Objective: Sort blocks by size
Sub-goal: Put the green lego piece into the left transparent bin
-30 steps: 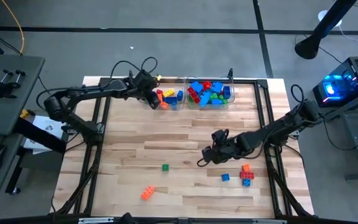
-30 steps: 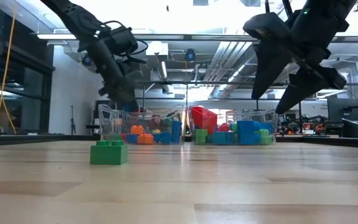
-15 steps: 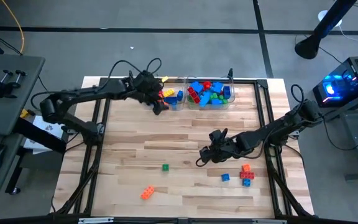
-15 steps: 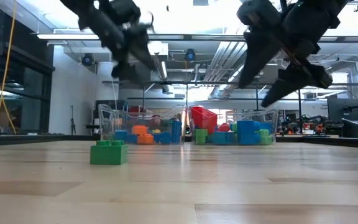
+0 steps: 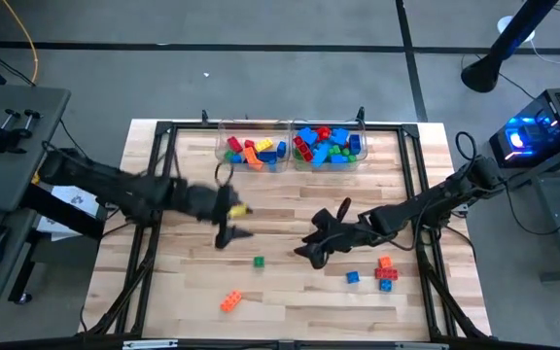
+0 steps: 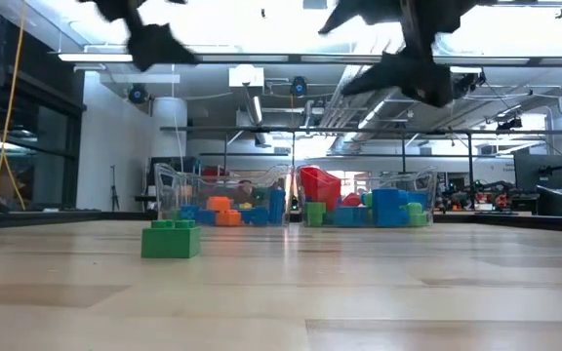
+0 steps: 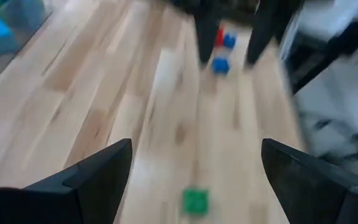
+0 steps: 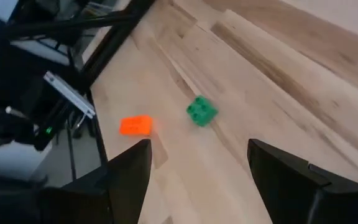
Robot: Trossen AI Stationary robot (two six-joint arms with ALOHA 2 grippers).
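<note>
I will next grab the green block by its opposite sides with my left gripper, so the green block's studded top (image 7: 195, 198) stays free while I sort by size.
A green block (image 5: 258, 261) lies on the table near its middle, and shows too as the green block (image 7: 195, 201) and the green block (image 8: 201, 111). An orange block (image 5: 230, 302) lies nearer the front edge. A blue block (image 5: 352, 277) and a red, orange and blue cluster (image 5: 385, 272) lie at the near right. My left gripper (image 5: 227, 233) hovers open just left of and beyond the green block; in its wrist view the left gripper (image 7: 196, 144) holds nothing. My right gripper (image 5: 307, 248) hovers open to the block's right; in its wrist view the right gripper (image 8: 199, 143) is empty.
Two clear bins stand at the far edge: the left bin (image 5: 254, 151) and the right bin (image 5: 329, 146), both holding several coloured blocks. Black frame rails (image 5: 159, 175) run along the table's sides. Bare wood lies between the bins and the loose blocks.
My left gripper has swung from above the left bin toward the near edge and the table's middle, ending beside the green block. My right gripper has risen and shifted slightly toward the table's left. The loose blocks have stayed in place.
</note>
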